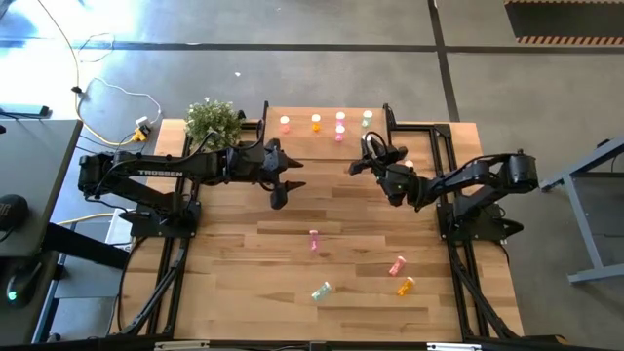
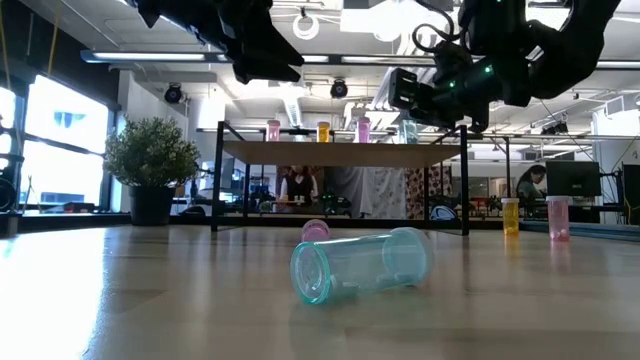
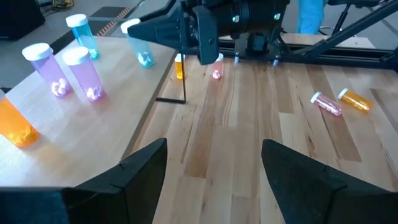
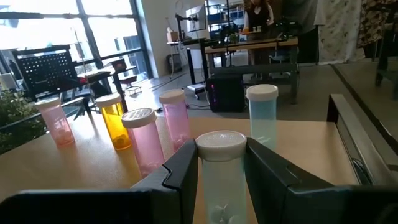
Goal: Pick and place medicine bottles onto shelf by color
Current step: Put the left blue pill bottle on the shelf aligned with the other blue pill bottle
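Note:
The green bottle [image 1: 369, 137] is upright over the shelf board [image 1: 312, 146], inside the board's near edge. It would stand, so I need to open my right gripper now.
The shelf [image 1: 327, 146] stands at the table's far middle, with several pink, orange and green bottles upright on it [image 4: 143, 140]. My right gripper [image 4: 221, 168] is over the shelf's right end, shut on a green bottle [image 3: 140, 45] with a white cap. My left gripper [image 3: 214, 168] hangs open over the table just near of the shelf's left part, holding nothing. On the near table lie loose bottles: pink [image 1: 314, 240], green [image 1: 321, 291], pale red [image 1: 397, 265] and orange [image 1: 405, 286]. My right gripper pinches the green bottle between its two fingers [image 4: 183, 168], on opposite sides of the body just under the cap [image 4: 221, 177]. The fingers come in level from the table's right and near side. The bottle stands upright, its base at the shelf board; whether it touches I cannot tell.
A potted plant [image 1: 213, 119] stands at the shelf's left end. Black frame rails [image 1: 444, 136] run along both table sides. Another green bottle [image 4: 261, 112] stands close behind the held one. People and desks show in the room beyond.

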Robot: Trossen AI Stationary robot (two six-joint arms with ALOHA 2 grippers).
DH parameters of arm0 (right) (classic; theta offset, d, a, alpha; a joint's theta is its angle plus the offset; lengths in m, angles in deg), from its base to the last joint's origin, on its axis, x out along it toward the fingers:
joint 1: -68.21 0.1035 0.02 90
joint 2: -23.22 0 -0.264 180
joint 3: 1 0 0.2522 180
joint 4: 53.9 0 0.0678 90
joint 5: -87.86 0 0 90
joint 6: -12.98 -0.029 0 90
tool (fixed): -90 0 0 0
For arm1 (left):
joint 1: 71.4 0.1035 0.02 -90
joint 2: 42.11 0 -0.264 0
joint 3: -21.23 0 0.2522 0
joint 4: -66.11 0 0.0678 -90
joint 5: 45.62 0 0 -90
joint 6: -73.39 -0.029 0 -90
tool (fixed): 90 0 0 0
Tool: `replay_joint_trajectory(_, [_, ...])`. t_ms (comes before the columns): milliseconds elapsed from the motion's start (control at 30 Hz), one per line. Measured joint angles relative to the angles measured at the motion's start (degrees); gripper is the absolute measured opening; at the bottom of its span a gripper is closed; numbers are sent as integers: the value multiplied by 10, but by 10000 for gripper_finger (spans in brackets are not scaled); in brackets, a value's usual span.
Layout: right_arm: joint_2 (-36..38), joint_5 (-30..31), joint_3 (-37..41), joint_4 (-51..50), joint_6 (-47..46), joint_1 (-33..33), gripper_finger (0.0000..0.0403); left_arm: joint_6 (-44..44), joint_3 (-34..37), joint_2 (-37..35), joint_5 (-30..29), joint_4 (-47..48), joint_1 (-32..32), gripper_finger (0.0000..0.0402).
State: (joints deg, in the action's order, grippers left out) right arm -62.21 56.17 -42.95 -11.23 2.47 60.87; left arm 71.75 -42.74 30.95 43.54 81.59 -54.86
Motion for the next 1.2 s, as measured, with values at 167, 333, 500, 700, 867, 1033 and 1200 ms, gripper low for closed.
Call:
replay_joint_trajectory(167, [0,-3,0,-4,2,-1,103,1,0,0,0,-2,0,250])
replay_joint_trajectory(333, [0,1,0,-8,0,-1,132,1,0,0,0,-3,0,250])
replay_joint_trajectory(500, [-1,2,1,-9,0,0,167,11,0,0,0,-3,0,250])
replay_joint_trajectory(700, [-1,2,1,0,0,0,178,13,0,0,0,-3,0,250])
replay_joint_trajectory(867, [0,2,1,16,5,0,178,14,0,0,0,-3,0,250])
replay_joint_trajectory(1033, [0,2,1,31,5,0,178,14,0,0,0,-3,0,250])
replay_joint_trajectory(1200, [0,3,1,82,50,0,178,14,0,0,0,-3,0,250])
